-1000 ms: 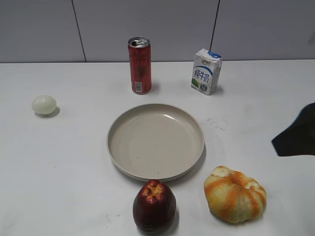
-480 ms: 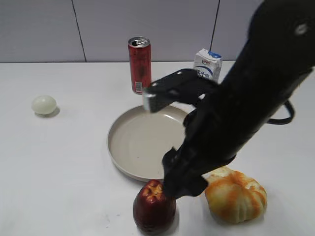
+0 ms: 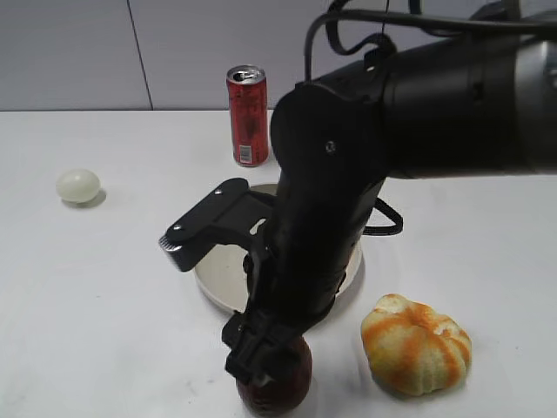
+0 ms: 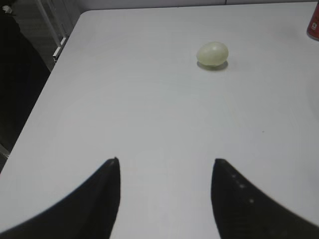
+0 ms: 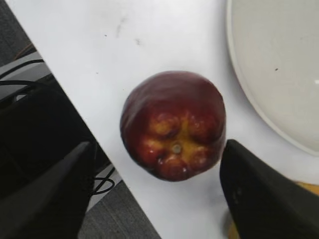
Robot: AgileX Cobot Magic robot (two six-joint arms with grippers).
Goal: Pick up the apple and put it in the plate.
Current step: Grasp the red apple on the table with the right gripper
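I should next use my right gripper to grab the round sides of the apple, so that I can put it in the beige plate.
The dark red apple stands on the white table at the front edge, lobed yellowish top up. In the exterior view only its lower part shows under the black right arm. My right gripper is open directly above the apple, one finger on each side, not touching it. The beige plate lies just beyond the apple; in the exterior view the arm covers most of it. My left gripper is open and empty over bare table, far from the apple.
An orange-and-white ribbed fruit sits right of the apple. A red can stands behind the plate. A pale green-white egg-shaped thing lies at the left, also in the left wrist view. The table's front edge runs just beside the apple.
The right arm has swung in from the right edge, across the plate, and come down over the apple. The milk carton is now hidden behind it. Nothing else has moved.
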